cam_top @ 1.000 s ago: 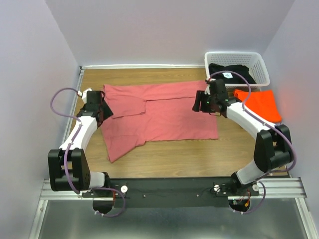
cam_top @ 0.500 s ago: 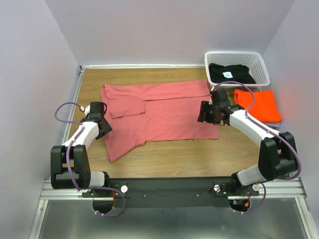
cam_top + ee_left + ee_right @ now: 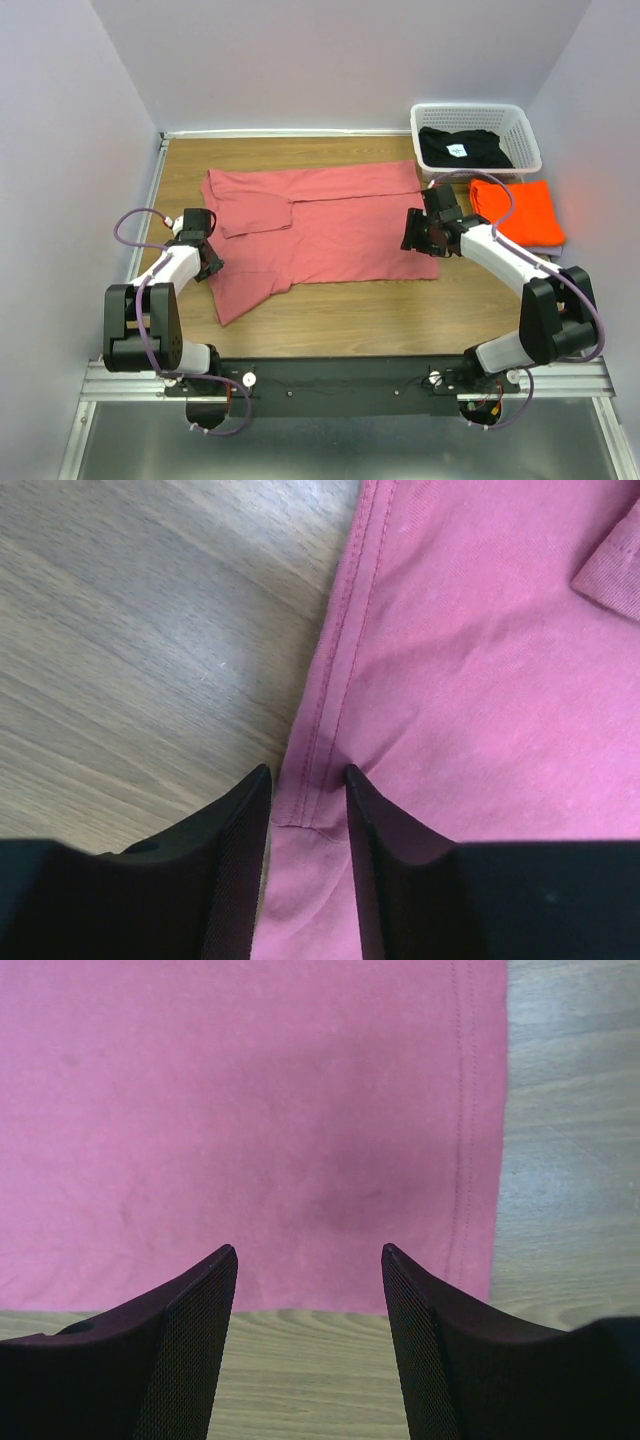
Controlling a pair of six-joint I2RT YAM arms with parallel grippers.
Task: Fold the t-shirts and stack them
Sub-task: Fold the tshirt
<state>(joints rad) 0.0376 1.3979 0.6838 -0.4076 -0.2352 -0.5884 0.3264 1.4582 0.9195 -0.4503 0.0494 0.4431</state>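
Note:
My right gripper picks up the pink-red t-shirt (image 3: pixel 330 225) by its near edge (image 3: pixel 413 276) beside the hemmed corner next, to fold that side inward evenly.
The pink-red t-shirt (image 3: pixel 330 225) lies spread flat across the middle of the table, one sleeve folded in. My left gripper (image 3: pixel 203 258) is low at the shirt's left edge. In the left wrist view (image 3: pixel 308 780) its jaws are narrowly apart and straddle the stitched hem (image 3: pixel 330 700). My right gripper (image 3: pixel 412 232) is open over the shirt's lower right corner, and the right wrist view (image 3: pixel 308 1255) shows the shirt's edge (image 3: pixel 300 1160) between its fingers. The orange t-shirt (image 3: pixel 520 208) lies folded at the right. The black t-shirt (image 3: pixel 460 148) with its white label is in the basket.
The white lattice basket (image 3: pixel 465 107) stands at the back right corner. Lilac walls close in the table on three sides. Bare wood (image 3: pixel 400 310) shows in front of the pink-red shirt, and the arms' base rail runs along the near edge.
My left gripper has moved nearer along the shirt's left edge, from the sleeve toward the lower side. My right gripper has moved nearer, to the shirt's lower right corner.

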